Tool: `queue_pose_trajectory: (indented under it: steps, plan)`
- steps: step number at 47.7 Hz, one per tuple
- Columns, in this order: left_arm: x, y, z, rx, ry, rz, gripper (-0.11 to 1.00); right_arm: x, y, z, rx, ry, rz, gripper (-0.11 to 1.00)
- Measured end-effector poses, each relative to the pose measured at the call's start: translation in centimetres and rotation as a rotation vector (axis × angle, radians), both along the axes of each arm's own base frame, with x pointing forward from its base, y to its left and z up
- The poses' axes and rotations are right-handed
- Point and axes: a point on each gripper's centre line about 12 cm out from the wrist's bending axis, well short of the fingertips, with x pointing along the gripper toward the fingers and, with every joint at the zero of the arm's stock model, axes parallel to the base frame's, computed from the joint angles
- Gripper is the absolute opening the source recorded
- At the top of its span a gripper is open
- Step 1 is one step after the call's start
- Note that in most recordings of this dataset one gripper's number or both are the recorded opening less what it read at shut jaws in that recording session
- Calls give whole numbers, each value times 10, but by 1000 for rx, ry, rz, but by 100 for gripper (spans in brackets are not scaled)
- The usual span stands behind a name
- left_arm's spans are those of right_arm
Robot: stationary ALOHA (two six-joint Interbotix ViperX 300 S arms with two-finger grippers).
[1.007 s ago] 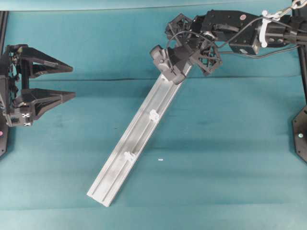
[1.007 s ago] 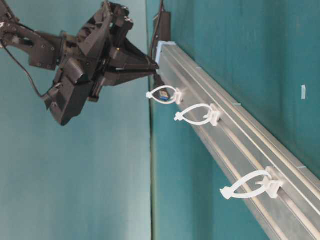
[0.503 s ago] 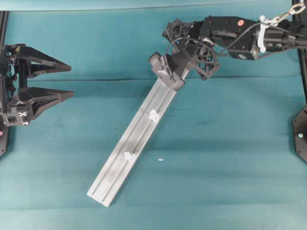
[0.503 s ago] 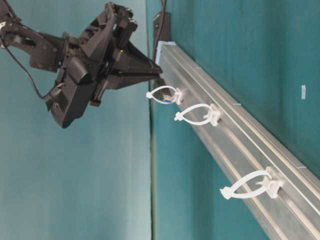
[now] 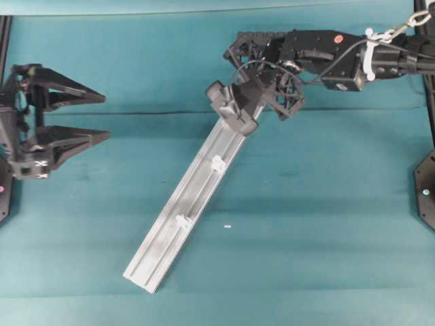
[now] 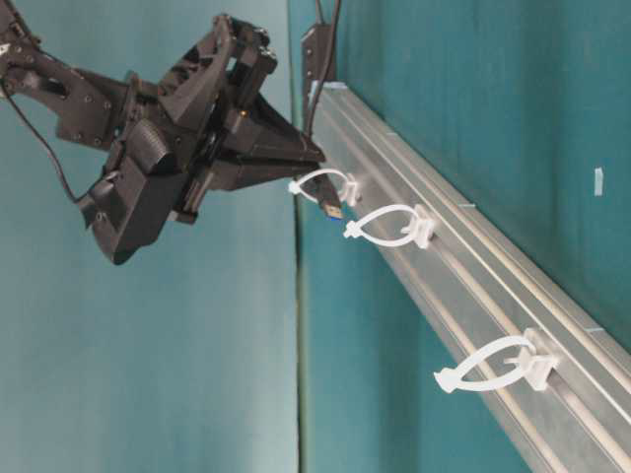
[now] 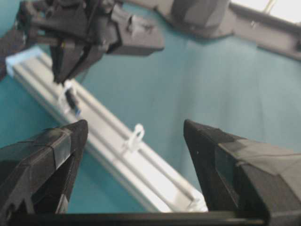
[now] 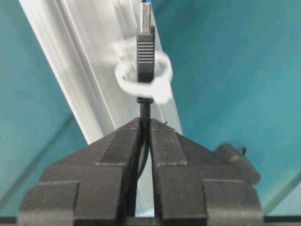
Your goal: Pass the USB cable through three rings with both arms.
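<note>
My right gripper and the first ring are crowding the cable behind its plug, so my left gripper needs to grab the plug end that sticks out next.
My right gripper [image 8: 145, 121] is shut on the thin black USB cable [image 8: 145, 109] just behind its plug [image 8: 146, 44]. The plug sits inside the first of the three rings [image 8: 162, 89], at the upper end of the silver rail [image 8: 84, 56]. From table level, the right gripper [image 6: 317, 156] hovers at that ring [image 6: 340, 175] and the plug tip [image 6: 331, 206] pokes out toward the second ring [image 6: 389, 212]. The third ring [image 6: 493, 367] stands farther down. Overhead, the first ring is hidden under the right arm; the other rings [image 5: 218, 163] [image 5: 182, 221] show. My left gripper [image 5: 107, 116] is open and empty, far left.
The rail [image 5: 170, 238] runs diagonally across the teal cloth, its lower end near the front. A tiny white scrap [image 5: 227, 225] lies right of it. A black arm base [image 5: 427, 183] stands at the right edge. A dark block [image 6: 317, 49] sits beyond the rail's far end.
The right gripper has moved forward along the rail, carrying the plug through the first ring so its tip now sticks out the other side. The left gripper has barely shifted.
</note>
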Motion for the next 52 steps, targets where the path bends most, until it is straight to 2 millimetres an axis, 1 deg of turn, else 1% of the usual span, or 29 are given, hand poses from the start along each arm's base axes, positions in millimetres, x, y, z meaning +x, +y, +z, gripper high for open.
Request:
queue_pose_trajectory:
  steps: [6,9,16,21,29,38,45,52]
  plan:
    - [12,4,-15,-9,62,7,90,0,0,0,1,0,-1,8]
    - [21,10,-25,-15,89,22,90,0,0,-1,1,-1,-1,8]
    - [41,25,-37,-14,61,61,90,0,0,-1,4,2,-1,8]
    - [59,32,-44,-10,47,70,90,0,1,0,8,-5,-4,8]
    - [93,40,-74,-29,134,70,91,1,2,0,16,-9,-9,8]
    - [123,48,-95,-41,184,71,91,2,2,-1,24,-16,-16,8]
    - [134,51,-112,-49,216,71,91,3,4,-1,39,-26,-25,8]
    - [141,53,-125,-51,221,71,91,3,5,-1,52,-32,-34,8]
